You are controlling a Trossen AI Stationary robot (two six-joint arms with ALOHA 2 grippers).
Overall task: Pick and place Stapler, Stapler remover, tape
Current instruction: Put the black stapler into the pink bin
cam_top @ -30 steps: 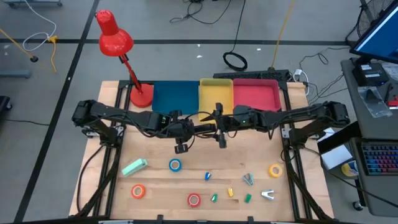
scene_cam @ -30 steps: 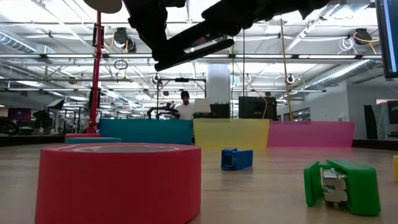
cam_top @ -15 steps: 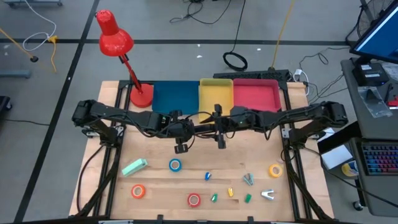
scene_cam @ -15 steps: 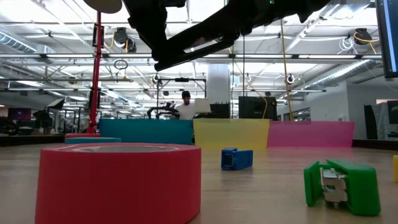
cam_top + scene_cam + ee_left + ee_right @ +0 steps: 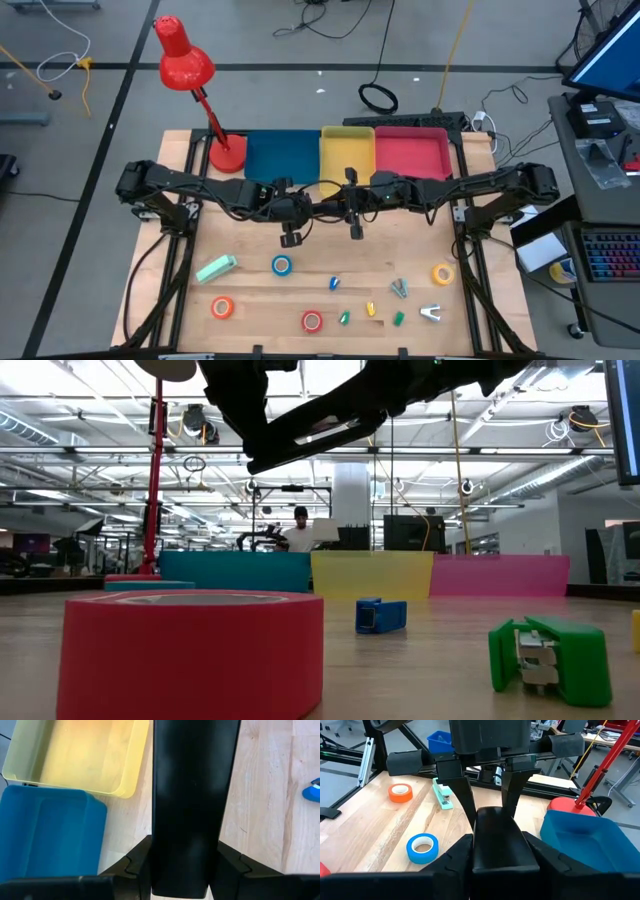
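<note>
The black stapler's far end (image 5: 332, 209) is between my right gripper's fingers. The stapler would stay there, so my left gripper should release it.
A long black stapler (image 5: 330, 207) hangs in the air over the middle of the table, just in front of the yellow bin (image 5: 347, 150). My left gripper (image 5: 316, 208) and my right gripper (image 5: 342, 205) are each shut on one end of it. In the low view the stapler (image 5: 310, 432) slants high above the table. A mint-green stapler (image 5: 216, 267) lies on the table at the near left. The blue tape (image 5: 281, 265), orange tape (image 5: 221, 307), red tape (image 5: 312, 321) and yellow tape (image 5: 442, 273) lie flat. The silver stapler remover (image 5: 431, 313) lies at the near right. My left gripper pinches the black stapler's end (image 5: 186, 870) between its two fingers (image 5: 135, 865), coming down at a steep slant from the table's left, across the stapler's length. The stapler is lifted clear of the table. My right gripper pinches the stapler's other end (image 5: 500, 851) between its two fingers (image 5: 457, 855), coming level from the table's right. The left gripper's fingers (image 5: 465, 800) hold the far end just beyond. The stapler hangs between both grippers.
Blue bin (image 5: 283, 155), yellow bin and red bin (image 5: 411, 152) stand in a row at the far edge. A red desk lamp (image 5: 185, 60) rises from its base (image 5: 227, 155) at the far left. Several small coloured clips (image 5: 370, 300) lie near the front edge.
My right gripper has shut its fingers onto the black stapler's free end, without moving along the table. The stapler has stayed in the air in the same place.
</note>
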